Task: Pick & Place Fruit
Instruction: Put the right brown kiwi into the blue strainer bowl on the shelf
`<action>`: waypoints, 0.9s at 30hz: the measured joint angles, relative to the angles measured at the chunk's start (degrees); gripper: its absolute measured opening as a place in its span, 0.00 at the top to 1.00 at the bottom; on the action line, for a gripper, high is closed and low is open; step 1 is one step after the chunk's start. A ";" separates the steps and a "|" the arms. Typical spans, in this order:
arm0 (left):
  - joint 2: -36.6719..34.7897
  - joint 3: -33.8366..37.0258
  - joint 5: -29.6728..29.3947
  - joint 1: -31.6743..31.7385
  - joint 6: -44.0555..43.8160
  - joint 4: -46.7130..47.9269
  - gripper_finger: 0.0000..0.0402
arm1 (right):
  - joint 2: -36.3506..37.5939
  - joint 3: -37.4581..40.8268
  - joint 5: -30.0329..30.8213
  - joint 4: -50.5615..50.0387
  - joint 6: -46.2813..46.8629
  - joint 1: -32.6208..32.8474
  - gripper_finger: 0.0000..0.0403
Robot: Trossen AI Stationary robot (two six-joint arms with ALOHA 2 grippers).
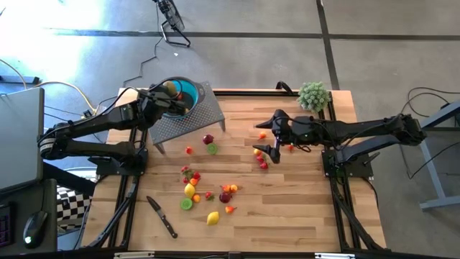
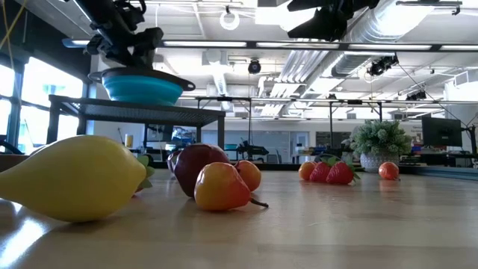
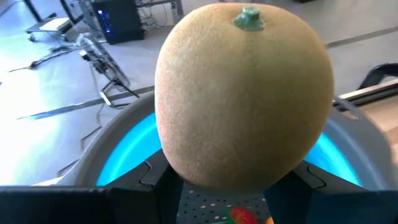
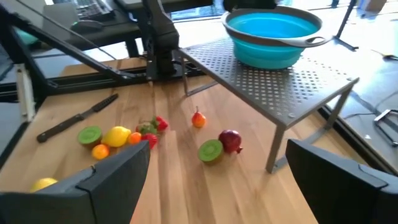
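The tan fruit is inside the rim of the teal bowl in the high view and would stay in the bowl, so the robot's left gripper needs to open.
A tan, fuzzy round fruit with a green stem nub is held over the teal bowl by my left gripper, which is shut on it. The bowl stands on a perforated metal stand at the table's far left. Several small fruits lie loose on the wood: a maroon one, a kiwi half, a yellow lemon and a cluster. Above the table's middle right my right gripper hovers open with nothing between its fingers. My left gripper pinches the tan fruit's lower sides between its two fingers. It comes from the table's left, slanting slightly down. The fruit is lifted clear over the bowl's inside, with its stem nub pointing away from the fingers.
A black-handled knife lies near the front left. A fuzzy green plant ball stands at the far right corner. A few red and orange fruits lie just below my right gripper. Bare wood lies at the front right.
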State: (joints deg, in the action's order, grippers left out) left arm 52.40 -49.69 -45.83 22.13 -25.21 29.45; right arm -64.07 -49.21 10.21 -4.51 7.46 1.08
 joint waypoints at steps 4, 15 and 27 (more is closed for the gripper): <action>0.00 0.00 0.31 0.00 1.60 0.07 0.56 | 0.00 0.00 0.82 0.00 -0.01 0.00 0.09; 0.00 0.00 0.34 0.00 5.87 0.07 0.56 | 0.00 0.00 0.80 0.00 -0.01 0.00 0.09; 1.00 0.00 0.22 0.00 5.86 -0.58 0.51 | 0.00 0.00 0.80 0.00 0.01 0.00 0.09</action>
State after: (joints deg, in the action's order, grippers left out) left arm 53.40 -49.69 -45.62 22.13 -19.35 28.87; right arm -64.07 -49.21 11.00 -4.52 7.46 1.08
